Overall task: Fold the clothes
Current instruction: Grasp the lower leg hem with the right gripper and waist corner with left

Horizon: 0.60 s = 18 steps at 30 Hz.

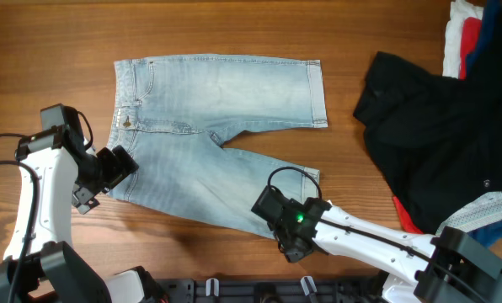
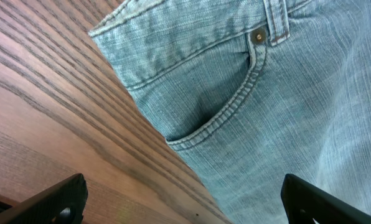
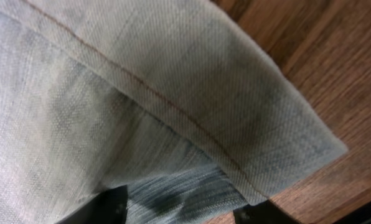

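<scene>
The left gripper grabs the jeans' near waistband corner (image 1: 118, 192) (image 2: 127, 70) next, beside the pocket, to fold this leg over the other.
The light blue denim jeans (image 1: 217, 101) lie flat on the wooden table, waistband to the left and cuffed legs to the right. My left gripper (image 1: 125, 165) hovers at the waistband's lower corner. In the left wrist view it (image 2: 185, 208) is wide open and empty over the jeans' edge, with the stitched pocket and rivet (image 2: 258, 37) ahead. My right gripper (image 1: 266, 204) is at the lower leg's cuff. In the right wrist view its jaws (image 3: 182, 214) are apart, with the cuff's denim (image 3: 173, 106) lying between them.
A black garment (image 1: 436, 126) lies spread at the right. Red, white and dark blue pieces (image 1: 470, 38) are piled at the back right corner. More cloth (image 1: 491, 210) lies at the front right. A black rail (image 1: 234, 290) runs along the table's front edge.
</scene>
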Tool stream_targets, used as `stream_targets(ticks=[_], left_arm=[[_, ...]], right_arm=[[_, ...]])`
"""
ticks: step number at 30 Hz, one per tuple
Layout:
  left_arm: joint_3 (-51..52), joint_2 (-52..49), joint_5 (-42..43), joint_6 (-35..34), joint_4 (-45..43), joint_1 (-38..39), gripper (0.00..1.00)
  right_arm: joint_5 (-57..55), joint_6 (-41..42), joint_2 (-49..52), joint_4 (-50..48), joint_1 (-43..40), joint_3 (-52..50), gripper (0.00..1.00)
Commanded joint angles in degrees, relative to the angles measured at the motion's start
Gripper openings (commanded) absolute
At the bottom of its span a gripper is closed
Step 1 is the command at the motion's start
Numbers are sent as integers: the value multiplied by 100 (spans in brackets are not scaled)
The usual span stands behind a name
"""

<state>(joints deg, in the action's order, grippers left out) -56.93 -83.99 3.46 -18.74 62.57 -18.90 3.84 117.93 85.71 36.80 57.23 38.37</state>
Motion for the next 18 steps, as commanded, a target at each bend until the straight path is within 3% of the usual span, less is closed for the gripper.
stream_targets(ticks=[1, 3, 5, 10, 14, 18], left_arm=[[46, 15, 57, 7, -2, 4, 100], [46, 15, 57, 7, -2, 4, 100], [46, 15, 57, 7, 0, 4, 100], [46, 15, 57, 7, -44, 4, 100], [48, -17, 271, -146, -201, 4, 100], [149, -57, 507, -278, -330, 4, 100]], right_arm=[[-284, 59, 216, -144, 7, -170, 38], [-570, 55, 216, -125, 9, -170, 13], [-778, 57, 216, -103, 7, -170, 4], [-1139, 15, 214, -79, 7, -166, 4], [-1945, -732, 48, 240, -184, 109, 4], [-1659, -1773, 20, 354, -809, 254, 5]])
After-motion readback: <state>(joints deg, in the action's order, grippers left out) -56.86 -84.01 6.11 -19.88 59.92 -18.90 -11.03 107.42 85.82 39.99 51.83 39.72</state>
